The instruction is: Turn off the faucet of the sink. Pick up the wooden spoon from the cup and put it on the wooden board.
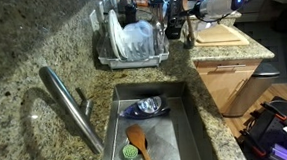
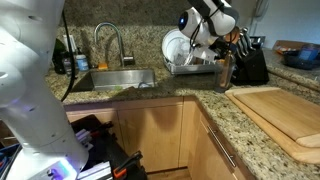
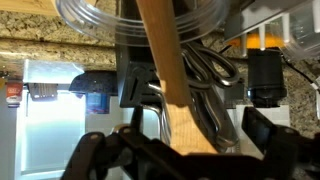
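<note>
My gripper should next lift the wooden spoon onto the wooden board by its exposed handle [image 3: 172, 70] above the cup.
In the wrist view the wooden spoon's [image 3: 168, 75] light-brown handle rises out of the translucent cup [image 3: 95, 18] and runs between my fingers. My gripper [image 3: 190, 142] is open, with a finger on each side of the handle and a gap to both. In both exterior views the gripper [image 1: 190, 19] [image 2: 215, 48] hovers at the counter corner between the dish rack and the wooden board [image 1: 222, 32] [image 2: 285, 112]. The faucet [image 1: 70, 105] [image 2: 110, 38] slants over the sink [image 1: 191, 127] [image 2: 122, 74]. I cannot tell whether water runs.
Metal handles stick out of the black knife block behind the cup. A dish rack [image 1: 131, 43] [image 2: 185, 55] with plates sits by the sink. The knife block [image 2: 247, 60] stands behind the board. In the basin lie an orange-brown spoon with a green utensil [image 1: 137, 142] and a blue dish [image 1: 145, 107].
</note>
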Tool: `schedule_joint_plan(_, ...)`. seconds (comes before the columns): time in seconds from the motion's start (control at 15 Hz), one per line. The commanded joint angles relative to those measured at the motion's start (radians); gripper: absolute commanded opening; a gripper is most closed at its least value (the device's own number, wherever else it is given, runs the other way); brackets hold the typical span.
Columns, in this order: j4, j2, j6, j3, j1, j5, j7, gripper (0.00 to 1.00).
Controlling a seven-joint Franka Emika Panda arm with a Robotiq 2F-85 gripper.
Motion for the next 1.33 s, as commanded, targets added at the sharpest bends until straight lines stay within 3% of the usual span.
schedule_joint_plan(0.0, -0.027, -0.012, -0.013, -0.061, 0.045, 0.060, -0.054, 0.75)
schedule_joint_plan(0.13, -0.029, -0.013, -0.016, -0.070, 0.054, 0.071, -0.059, 0.68)
schedule_joint_plan(0.67, -0.031, -0.014, -0.019, -0.122, 0.092, 0.085, -0.071, 0.09)
schedule_joint_plan(0.87, -0.033, -0.011, -0.011, -0.142, 0.102, 0.094, -0.079, 0.07)
schedule_joint_plan(1.07, -0.046, -0.025, -0.030, -0.236, 0.169, 0.181, -0.173, 0.07)
schedule_joint_plan(1.13, -0.061, -0.039, -0.059, -0.184, 0.118, 0.268, -0.308, 0.07)
schedule_joint_plan(1.27, -0.060, -0.064, -0.110, -0.200, 0.127, 0.384, -0.447, 0.07)
